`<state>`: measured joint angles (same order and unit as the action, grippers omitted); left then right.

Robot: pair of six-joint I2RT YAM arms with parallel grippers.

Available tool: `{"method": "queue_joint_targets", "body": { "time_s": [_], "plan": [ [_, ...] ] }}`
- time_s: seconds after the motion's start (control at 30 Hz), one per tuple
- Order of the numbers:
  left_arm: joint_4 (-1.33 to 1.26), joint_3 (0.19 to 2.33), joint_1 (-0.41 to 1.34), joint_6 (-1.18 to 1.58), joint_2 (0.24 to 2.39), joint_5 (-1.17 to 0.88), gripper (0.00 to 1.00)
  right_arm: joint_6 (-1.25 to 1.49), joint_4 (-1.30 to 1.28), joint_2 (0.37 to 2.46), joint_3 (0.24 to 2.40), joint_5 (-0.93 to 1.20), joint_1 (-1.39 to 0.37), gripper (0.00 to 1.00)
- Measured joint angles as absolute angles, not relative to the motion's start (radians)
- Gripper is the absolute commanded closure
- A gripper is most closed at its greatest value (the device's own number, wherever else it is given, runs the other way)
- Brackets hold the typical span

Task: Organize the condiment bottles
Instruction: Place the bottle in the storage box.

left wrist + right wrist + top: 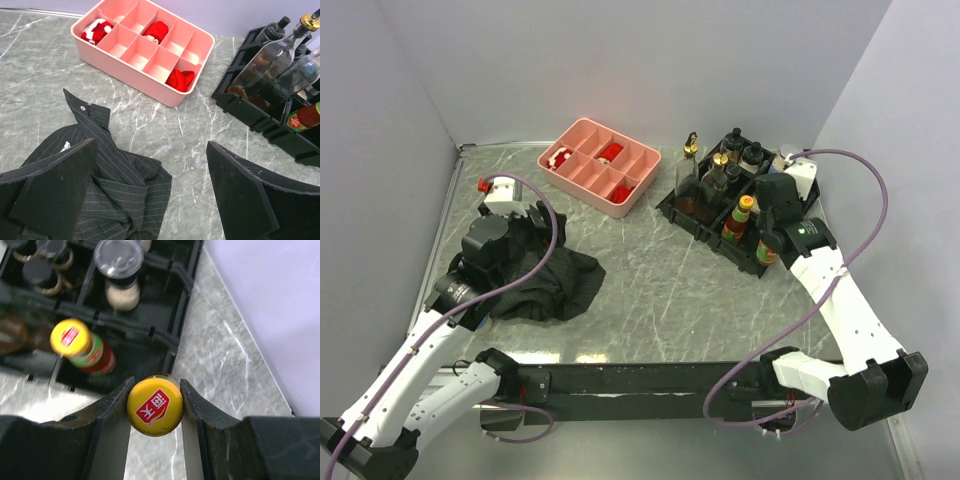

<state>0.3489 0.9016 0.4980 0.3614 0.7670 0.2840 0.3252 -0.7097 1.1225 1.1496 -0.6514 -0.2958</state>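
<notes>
The red sauce bottle would fall outside the rack [165, 335] if my right gripper opened now: it hangs past the corner of the rack's section that holds the other sauce bottle, so I need to first move it about 6 cm outward and lower it about 8 cm.
My right gripper [155, 407] is shut on the yellow cap of a red sauce bottle [155, 406] and holds it upright at the near right corner of the black rack [165, 335]. From above the same held bottle [767, 248] shows under the right gripper [769, 236]. In the rack stand another yellow-capped bottle [72, 337], a grey-lidded shaker [119, 260], black-lidded jars [735, 140] and tall clear gold-spouted bottles [720, 165]. My left gripper [150, 145] is open and empty, far to the left over the black cloth [110, 165].
A pink compartment tray [570, 140] with red pieces sits at the back centre. The crumpled black cloth [555, 285] lies on the left of the marble tabletop [660, 290]. Grey walls close in on the left, back and right.
</notes>
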Motion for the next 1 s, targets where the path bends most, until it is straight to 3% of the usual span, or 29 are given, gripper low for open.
{"method": "queue_joint_targets", "body": {
  "time_s": [0.8,0.93,1.0],
  "plan": [
    [0.348,0.896,0.498,0.361,0.756,0.313,0.04,0.268,-0.25,1.2,0.926,-0.488,-0.159,0.97],
    [0.349,0.896,0.498,0.362,0.756,0.317,0.04,0.281,-0.231,1.24,0.907,-0.474,-0.157,0.87],
    [0.349,0.896,0.498,0.362,0.756,0.323,0.04,0.289,-0.218,1.246,0.891,-0.472,-0.156,0.74]
  ]
}}
